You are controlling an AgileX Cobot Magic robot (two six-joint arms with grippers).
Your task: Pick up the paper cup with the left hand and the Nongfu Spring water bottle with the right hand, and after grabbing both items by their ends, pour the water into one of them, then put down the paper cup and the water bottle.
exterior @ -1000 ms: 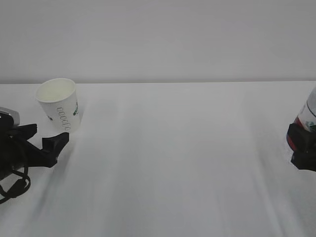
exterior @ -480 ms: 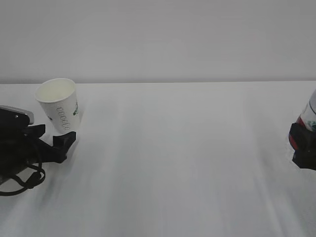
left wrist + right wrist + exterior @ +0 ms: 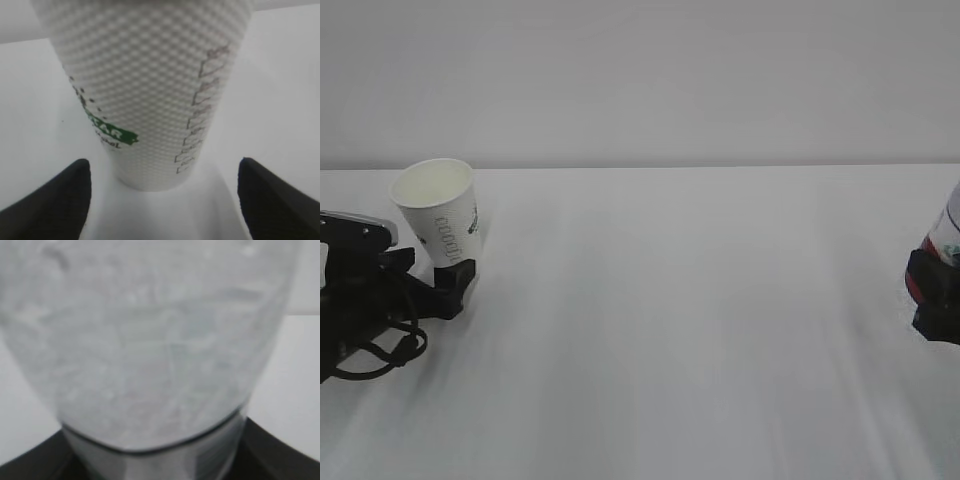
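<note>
My left gripper grabs the cup by its lower part (image 3: 453,255) next, to keep the paper cup's open top (image 3: 432,180) free to receive the water.
The white paper cup (image 3: 438,222) stands at the far left of the table and leans slightly. Its dimpled side with green marks fills the left wrist view (image 3: 150,85). My left gripper (image 3: 432,283) is low at the cup's base and open. Its two black fingertips (image 3: 52,202) sit wide of the base on either side, touching nothing. At the right edge, the Nongfu Spring water bottle (image 3: 947,235) shows its red label. My right gripper (image 3: 932,295) is shut on its lower part, and the clear body (image 3: 150,340) fills that wrist view between the dark jaws. I cannot make out the water in the blur.
A white cloth covers the table (image 3: 690,320), and a plain pale wall runs behind it. The left arm's cables (image 3: 365,350) loop on the cloth near the left edge.
My left gripper has come down, forward and right, until its open jaws flank the cup's base. The right gripper and the bottle have barely moved.
</note>
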